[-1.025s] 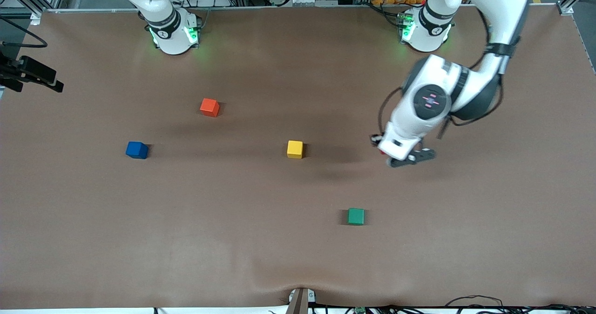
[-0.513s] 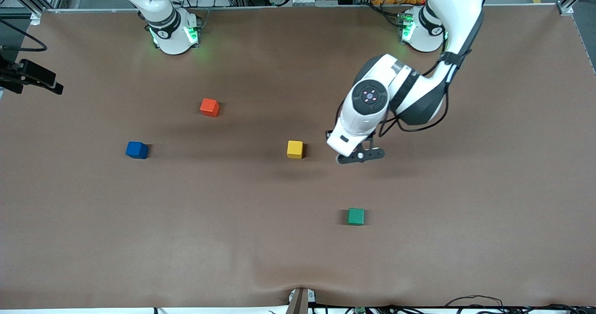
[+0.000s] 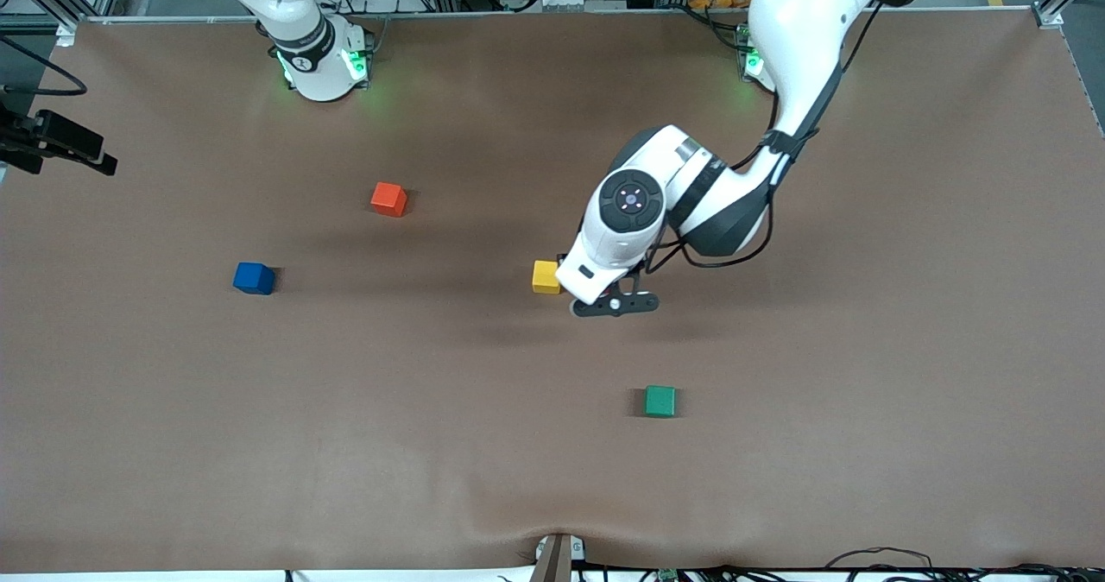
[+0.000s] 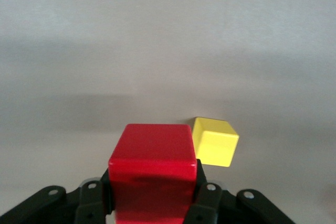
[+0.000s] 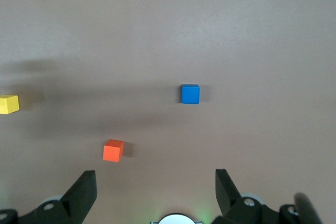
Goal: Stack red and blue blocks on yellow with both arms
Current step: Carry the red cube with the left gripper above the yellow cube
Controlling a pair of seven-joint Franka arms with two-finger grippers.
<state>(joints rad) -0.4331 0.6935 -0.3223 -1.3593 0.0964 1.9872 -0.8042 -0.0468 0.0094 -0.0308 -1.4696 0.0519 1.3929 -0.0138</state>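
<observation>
The red block (image 4: 152,171) hangs short of the yellow cube (image 4: 214,142), so it is too early to release. My left gripper should move the block about 10 cm across, over the yellow cube, and lower it about 9 cm next.
My left gripper (image 4: 152,195) is shut on the red block (image 4: 152,163) and holds it in the air. In the front view the left arm's hand (image 3: 604,258) hangs just beside the yellow cube (image 3: 546,277), toward the left arm's end, and hides the red block. The yellow cube (image 4: 215,141) sits on the table close past the red block in the left wrist view. The blue block (image 3: 254,278) lies toward the right arm's end and shows in the right wrist view (image 5: 190,93). My right gripper (image 5: 156,195) is open and empty, high over the table near its base.
A lighter orange-red cube (image 3: 388,199) lies between the blue block and the right arm's base. A green cube (image 3: 660,401) lies nearer the front camera than the yellow cube. The brown table (image 3: 863,392) is otherwise bare.
My left arm has swung from its own end of the table toward the middle with the red block, ending beside the yellow cube. The right arm and all cubes on the table have not moved.
</observation>
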